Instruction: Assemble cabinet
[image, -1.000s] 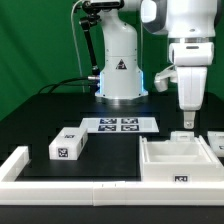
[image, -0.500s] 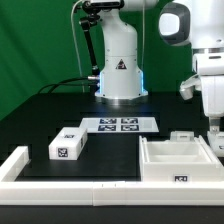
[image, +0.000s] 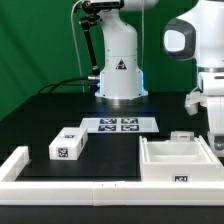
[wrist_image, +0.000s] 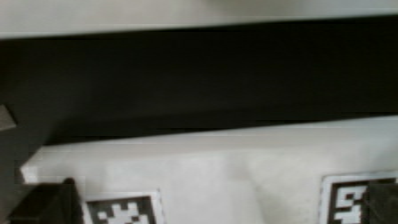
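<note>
My gripper's fingers are on both sides of the pale handle on the tagged face (wrist_image: 231, 170) in the wrist view. My gripper should close on the handle now.
The cabinet shell (image: 180, 163), a white open box with a tag on its front, lies at the exterior view's right. A small white tagged block (image: 68, 146) lies at the left. Another small white piece (image: 182, 135) shows just behind the shell. My gripper (image: 215, 138) hangs at the far right edge, over the shell's right end, where a white tagged part is mostly hidden behind it. The wrist view shows a white tagged face (wrist_image: 231, 170) close below, with black table (wrist_image: 196, 80) beyond. My gripper's jaws stand wide open.
The marker board (image: 120, 125) lies flat in the middle, in front of the robot's white base (image: 120, 70). A long white rail (image: 60, 186) edges the table's front and left side. A green backdrop stands behind.
The arm has moved toward the exterior view's right, from above the shell's back wall to its right end at the frame edge. The parts on the table have not moved.
</note>
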